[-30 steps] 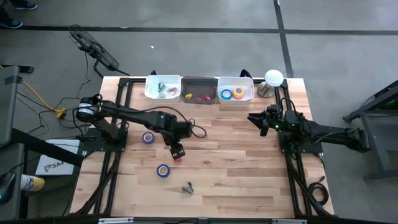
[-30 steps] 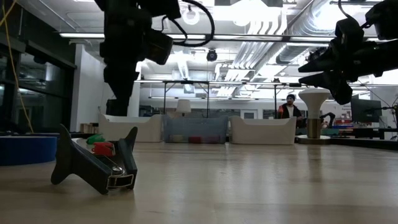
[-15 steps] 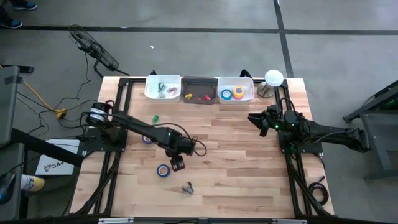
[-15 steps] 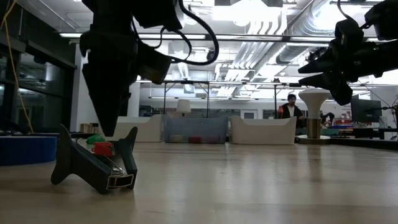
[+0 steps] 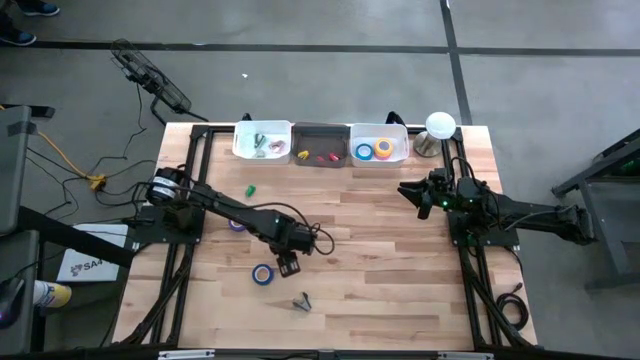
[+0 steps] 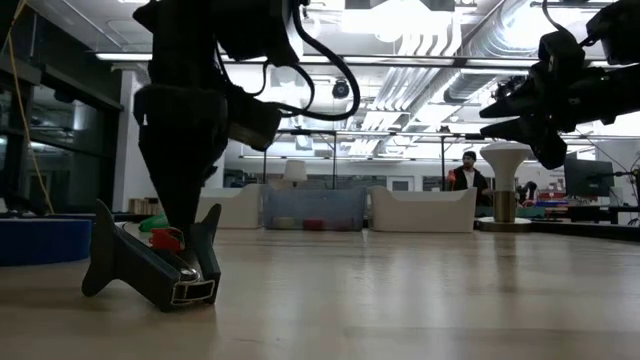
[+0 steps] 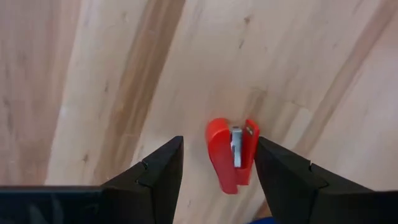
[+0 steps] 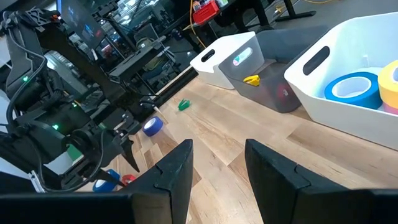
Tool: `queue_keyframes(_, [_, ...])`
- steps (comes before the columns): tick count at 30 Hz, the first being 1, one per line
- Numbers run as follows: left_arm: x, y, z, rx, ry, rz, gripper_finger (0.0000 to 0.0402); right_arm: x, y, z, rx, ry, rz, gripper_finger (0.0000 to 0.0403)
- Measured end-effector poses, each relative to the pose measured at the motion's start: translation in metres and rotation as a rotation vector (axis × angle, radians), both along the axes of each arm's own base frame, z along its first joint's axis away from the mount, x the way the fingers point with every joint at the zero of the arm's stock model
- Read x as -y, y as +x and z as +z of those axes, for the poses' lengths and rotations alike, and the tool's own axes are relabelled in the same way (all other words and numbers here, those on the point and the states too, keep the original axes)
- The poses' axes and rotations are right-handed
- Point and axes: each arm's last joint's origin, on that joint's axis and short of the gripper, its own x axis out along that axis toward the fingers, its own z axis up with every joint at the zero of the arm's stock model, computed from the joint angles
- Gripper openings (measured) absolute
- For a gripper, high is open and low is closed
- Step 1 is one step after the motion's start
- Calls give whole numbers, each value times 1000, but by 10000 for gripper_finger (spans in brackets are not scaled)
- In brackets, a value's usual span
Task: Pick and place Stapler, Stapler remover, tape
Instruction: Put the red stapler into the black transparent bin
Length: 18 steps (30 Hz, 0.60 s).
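My left gripper should close on the small red stapler: its fingers are low over the wood on either side.
A small red stapler (image 7: 230, 154) with a metal strip lies flat on the wooden table. My left gripper (image 7: 217, 143) is open and points down over it, one finger on each side, touching nothing; in the high view it is at mid-table (image 5: 288, 264). A dark stapler remover (image 5: 303, 300) rests on the table nearer the near edge and stands large in the low view (image 6: 150, 265). One blue tape roll (image 5: 262, 274) lies beside the left gripper, and another (image 5: 236, 225) lies partly under the left arm. My right gripper (image 5: 412, 191) is open and hovers at the table's right.
Along the far edge stand three bins: a white bin (image 5: 243, 150), a dark bin (image 5: 320, 133) with small pieces, and a white bin (image 5: 398, 155) holding blue and yellow tape rolls. A small green piece (image 5: 250, 189) lies on the table. A lamp (image 5: 439, 126) stands at the far right corner.
My left gripper has moved a little toward the near edge and has come down over the red stapler, staying open. The arm's swing has uncovered the green piece. The right arm has kept still.
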Motion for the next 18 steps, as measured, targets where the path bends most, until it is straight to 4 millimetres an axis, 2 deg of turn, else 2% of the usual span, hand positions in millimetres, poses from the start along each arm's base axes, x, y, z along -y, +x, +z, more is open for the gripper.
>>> queue_keyframes(5, [-1, 0, 0, 1, 14, 0, 188, 0, 0, 0, 0, 0, 0, 138])
queue_keyframes(13, [2, 3, -12, -39, -36, -16, 155, 0, 0, 0, 0, 0, 0, 138])
queue_keyframes(18, [1, 3, -13, -39, -19, 2, 134, 0, 0, 0, 0, 0, 0, 138])
